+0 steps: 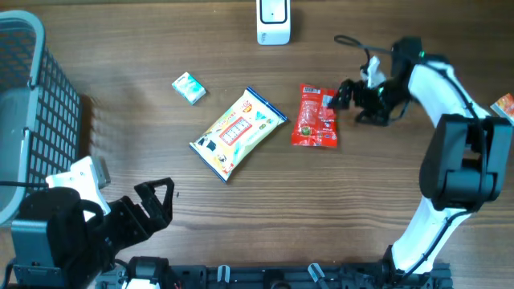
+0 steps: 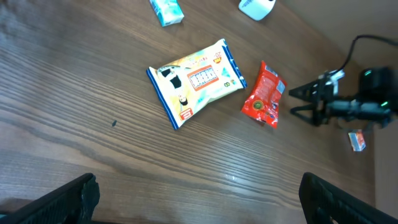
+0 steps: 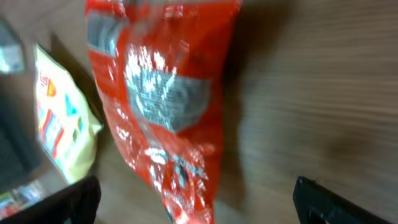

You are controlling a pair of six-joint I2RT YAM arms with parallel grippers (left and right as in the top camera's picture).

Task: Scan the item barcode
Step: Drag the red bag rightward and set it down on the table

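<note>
I will next grab the red snack packet [image 1: 315, 116] by the packet's end between the fingers of my right gripper, so the packet's body stays free to turn over for barcode scanning.
A red snack packet [image 1: 315, 116] lies flat on the wooden table, right of centre. My right gripper [image 1: 340, 95] is at its upper right corner, open. In the right wrist view the packet [image 3: 163, 93] takes up about a third of the frame, left of centre, blurred, with its lower end between the widely spread fingers of that gripper [image 3: 196, 202], neither finger touching it. The white barcode scanner [image 1: 273, 22] stands at the far edge. My left gripper [image 2: 199, 196] hangs open over bare wood at the near left, with nothing between its fingers.
A yellow and white snack bag [image 1: 238, 132] lies left of the red packet, and a small green and white box [image 1: 189, 87] is beyond it. A dark mesh basket [image 1: 32, 104] takes up the left edge. A small orange item [image 1: 504, 105] sits at the right edge.
</note>
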